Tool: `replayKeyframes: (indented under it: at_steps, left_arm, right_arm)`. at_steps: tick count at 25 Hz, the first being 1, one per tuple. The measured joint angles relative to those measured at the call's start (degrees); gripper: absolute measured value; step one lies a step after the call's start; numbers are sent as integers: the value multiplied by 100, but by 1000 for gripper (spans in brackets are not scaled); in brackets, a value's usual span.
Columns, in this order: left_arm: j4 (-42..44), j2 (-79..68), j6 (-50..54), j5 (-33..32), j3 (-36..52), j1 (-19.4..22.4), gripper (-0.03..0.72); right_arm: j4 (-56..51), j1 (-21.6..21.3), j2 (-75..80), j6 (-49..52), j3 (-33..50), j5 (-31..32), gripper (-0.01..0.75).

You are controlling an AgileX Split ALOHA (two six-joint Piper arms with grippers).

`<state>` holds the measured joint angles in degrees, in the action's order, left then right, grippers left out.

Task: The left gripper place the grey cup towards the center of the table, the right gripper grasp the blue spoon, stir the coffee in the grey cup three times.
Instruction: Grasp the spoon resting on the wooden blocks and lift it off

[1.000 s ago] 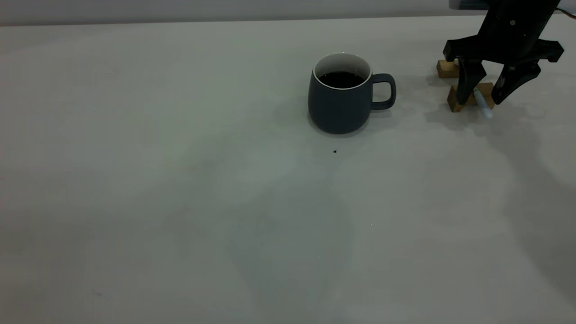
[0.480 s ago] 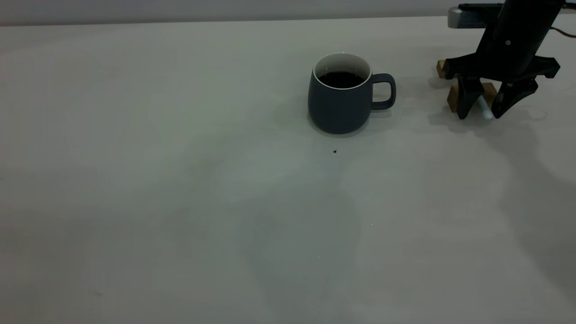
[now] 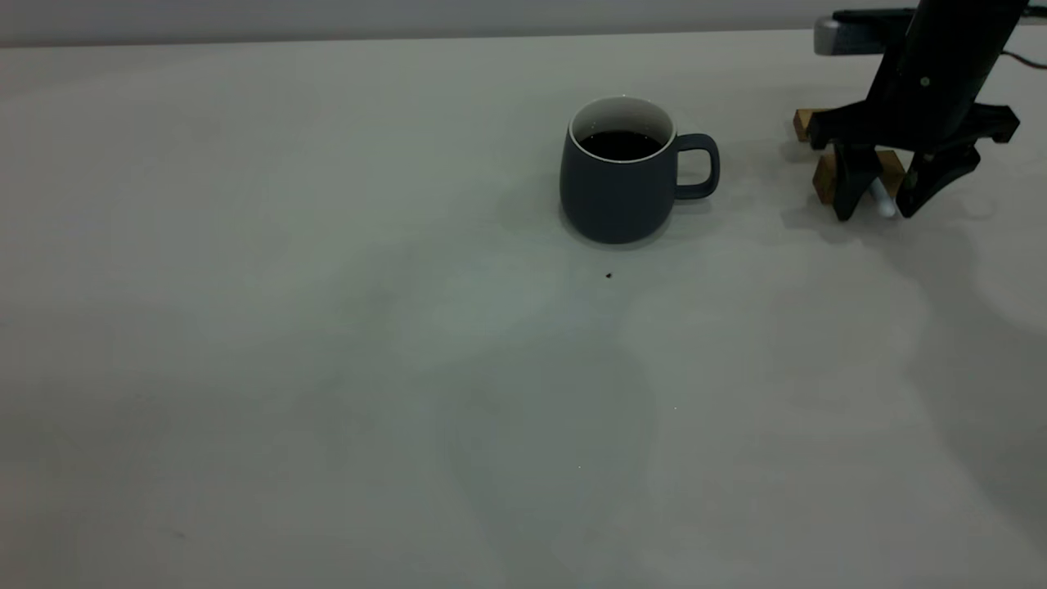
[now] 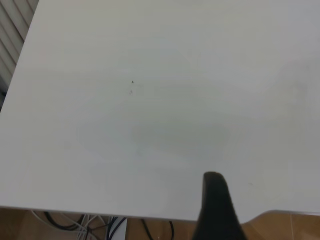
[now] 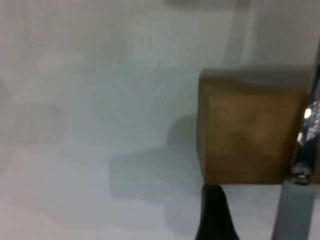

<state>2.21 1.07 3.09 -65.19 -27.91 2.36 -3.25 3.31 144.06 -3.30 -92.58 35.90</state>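
Note:
My right gripper should close on the spoon now, because the spoon's pale handle [image 3: 883,200] is between its fingers, low in front of the wooden block [image 3: 826,180].
The grey cup [image 3: 617,192] stands upright on the table [image 3: 327,327], right of centre at the back, handle towards the right, with dark coffee [image 3: 620,145] inside. My right gripper [image 3: 875,211] is open and points down at the far right. Its fingertips sit close to the table on either side of the blue spoon [image 3: 882,200]. In the right wrist view the spoon's pale handle [image 5: 295,210] lies beside one finger [image 5: 214,212]. The left gripper is outside the exterior view. Its wrist view shows one finger [image 4: 215,205] over bare table with nothing held.
Tan wooden blocks [image 3: 824,177] [image 3: 805,123] sit under and behind the right gripper, and the spoon rests on one block [image 5: 250,130]. A tiny dark speck [image 3: 608,276] lies in front of the cup. The table's edge [image 4: 150,215] is near the left gripper.
The right gripper has come down over the spoon, its fingertips dropping from above the blocks to near the table. The cup has not moved.

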Motion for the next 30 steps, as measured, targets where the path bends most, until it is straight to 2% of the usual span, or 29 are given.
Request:
replayKeyframes:
  at_steps: [6,9,13,17,21,25,27,30]
  left_arm:
    - [0,0,0,0,0,0,585]
    - [0,0,0,0,0,0,585]
    - [0,0,0,0,0,0,585]
    - [0,0,0,0,0,0,585]
    - [0,0,0,0,0,0,585]
    - [0,0,0,0,0,0,585]
    - [0,0,0,0,0,0,585]
    - [0,0,0,0,0,0,585]
  right_arm:
    - [12,0,37,-5,0,27,524]
    - [66,0,37,-5,0,27,473]
    - [208,0,37,30,0,27,330]
    - [368,0,37,113,0,15,108]
    - [555,0,-147,282,0,134,106]
    - [500,0,-641,330,0,511,106]
    - [87,0,-908,236,0,765,106]
    - [-1238,24,-1224,-94,0,1152,106]
